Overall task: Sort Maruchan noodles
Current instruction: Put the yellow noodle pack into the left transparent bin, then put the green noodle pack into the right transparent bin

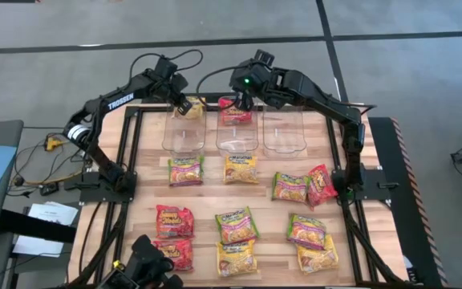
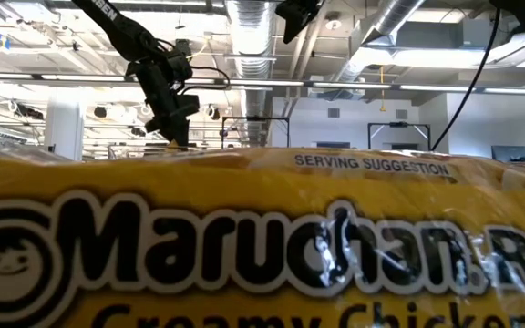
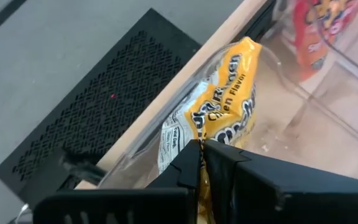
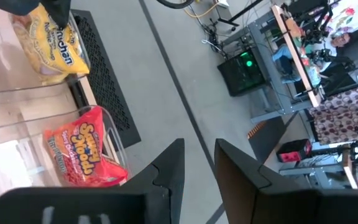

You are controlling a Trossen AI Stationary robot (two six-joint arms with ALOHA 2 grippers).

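I should open my left gripper now, because the outer end of the yellow packet is leaning inside the far side of the clear bin.
My left gripper [image 1: 184,104] is shut on a yellow noodle packet [image 3: 225,99] above the far end of the left clear bin [image 1: 183,138]. A red packet [image 4: 82,155] stands in the middle bin [image 1: 237,140], leaning on its far wall. My right gripper [image 4: 197,165] hovers open above that bin, with nothing between its fingers. Several more yellow, red and green packets [image 1: 237,225] lie flat on the wooden table. In the low view a yellow packet [image 2: 262,246] fills the foreground, with my left gripper [image 2: 173,109] behind it. My left gripper pinches the yellow packet's near end [image 3: 199,183] between its two shut fingers [image 3: 229,165]. The fingers slant downward over the table's far-left part. The packet reaches out beyond the fingertips into the mouth of the left bin; whether its far end touches the bin, I cannot tell.
The right clear bin [image 1: 285,136] stands beside the middle one at the table's far edge. Loose packets lie in rows across the table's middle and near part [image 1: 307,231]. A dark perforated panel [image 3: 98,118] lies just beyond the table's far edge.
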